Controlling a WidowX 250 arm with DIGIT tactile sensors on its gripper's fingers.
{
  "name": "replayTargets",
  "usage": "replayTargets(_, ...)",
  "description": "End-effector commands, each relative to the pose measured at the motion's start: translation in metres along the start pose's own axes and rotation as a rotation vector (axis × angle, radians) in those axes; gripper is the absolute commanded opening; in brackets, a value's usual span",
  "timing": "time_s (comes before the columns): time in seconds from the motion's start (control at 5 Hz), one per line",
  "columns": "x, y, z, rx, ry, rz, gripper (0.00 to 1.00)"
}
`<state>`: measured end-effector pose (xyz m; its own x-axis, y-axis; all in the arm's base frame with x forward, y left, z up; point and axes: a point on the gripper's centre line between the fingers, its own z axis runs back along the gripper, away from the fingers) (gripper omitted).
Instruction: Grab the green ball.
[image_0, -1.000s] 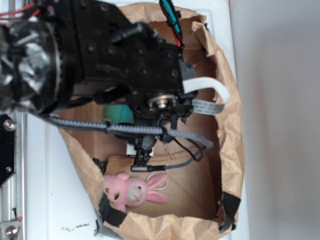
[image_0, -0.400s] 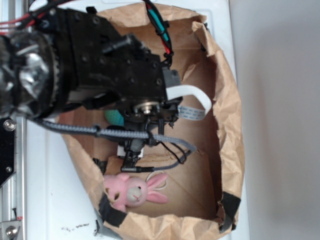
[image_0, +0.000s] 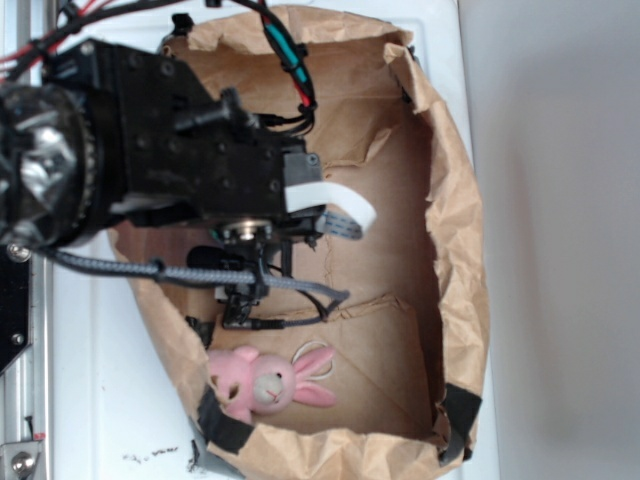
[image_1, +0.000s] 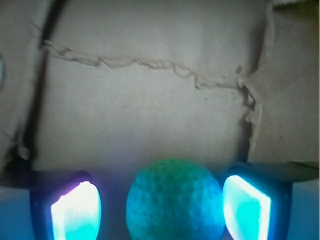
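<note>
The fingers of my gripper should next pinch the green ball around its round dimpled middle to grab it.
The green ball, round with a dimpled knitted surface, fills the bottom middle of the wrist view on the brown paper floor. My gripper is open and straddles it, one glowing finger pad to its left and the other to its right. A dark gap shows between the left pad and the ball, while the right pad sits very near it. In the exterior view the black arm reaches down into the paper bag and covers the ball.
The crumpled brown paper bag walls in the work area, with black tape at its lower corners. A pink plush bunny lies at the bag's lower left, just below the arm. A grey cable hangs under the arm.
The arm has moved left inside the bag. The green ball, seen earlier beneath the arm in the exterior view, is now hidden under it. The bunny has not moved.
</note>
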<state>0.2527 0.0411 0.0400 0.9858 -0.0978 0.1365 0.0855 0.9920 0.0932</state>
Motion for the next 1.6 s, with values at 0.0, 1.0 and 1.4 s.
replayTargets(0.0, 0.014, 0.002, 0.013, 0.073, -0.122, 0.057, 1.00)
replayTargets(1.0, 0.000, 0.002, 0.005, 0.067, -0.137, 0.016, 0.81)
replayTargets(1.4, 0.003, 0.002, 0.005, 0.062, -0.130, 0.032, 0.00)
